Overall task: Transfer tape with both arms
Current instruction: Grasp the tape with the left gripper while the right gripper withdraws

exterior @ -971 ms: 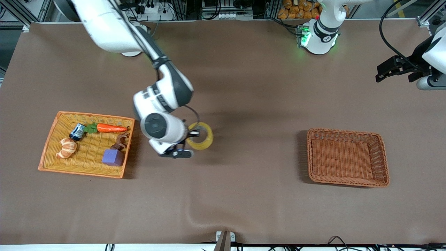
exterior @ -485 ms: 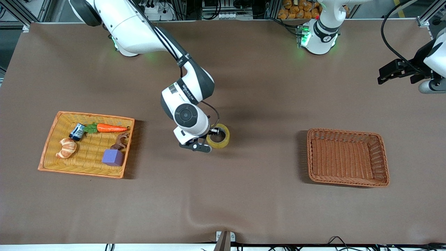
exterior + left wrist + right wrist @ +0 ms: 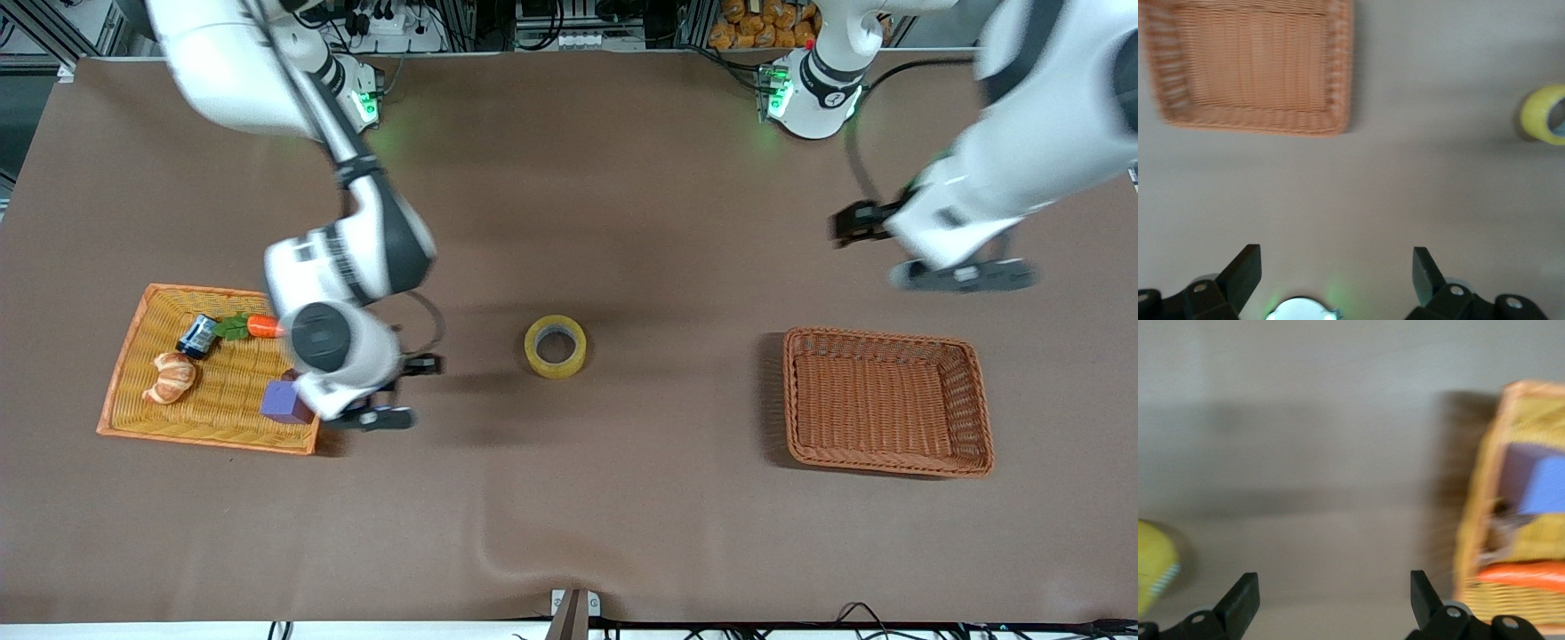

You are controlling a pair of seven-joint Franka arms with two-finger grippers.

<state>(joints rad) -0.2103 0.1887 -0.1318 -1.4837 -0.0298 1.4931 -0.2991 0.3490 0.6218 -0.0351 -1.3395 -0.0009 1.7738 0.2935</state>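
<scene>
I should next grab the tape by its ring's yellow side with my left gripper, to move it into the brown wicker basket.
The tape point(image 3: 555, 346), a yellowish ring with a grey core, lies flat on the brown table about midway between the two baskets. It also shows in the left wrist view point(image 3: 1543, 113) and in the right wrist view point(image 3: 1151, 577). My right gripper point(image 3: 418, 369) is open and empty, up over the table between the yellow basket and the tape; its fingers stand wide apart in its wrist view point(image 3: 1333, 581). My left gripper point(image 3: 867, 227) is open and empty in the air, over the table beside the brown basket; its wrist view point(image 3: 1336, 260) shows bare table between the fingers.
An empty brown wicker basket point(image 3: 889, 338) sits toward the left arm's end, also seen in the left wrist view point(image 3: 1258, 123). A yellow basket point(image 3: 204, 440) toward the right arm's end holds a purple cube point(image 3: 283, 402), a carrot point(image 3: 262, 326), a croissant point(image 3: 169, 376) and a small can point(image 3: 197, 335).
My right gripper let go of the tape, left it on the table and drew back toward the yellow basket. My left arm swung in from the table's end toward the middle.
</scene>
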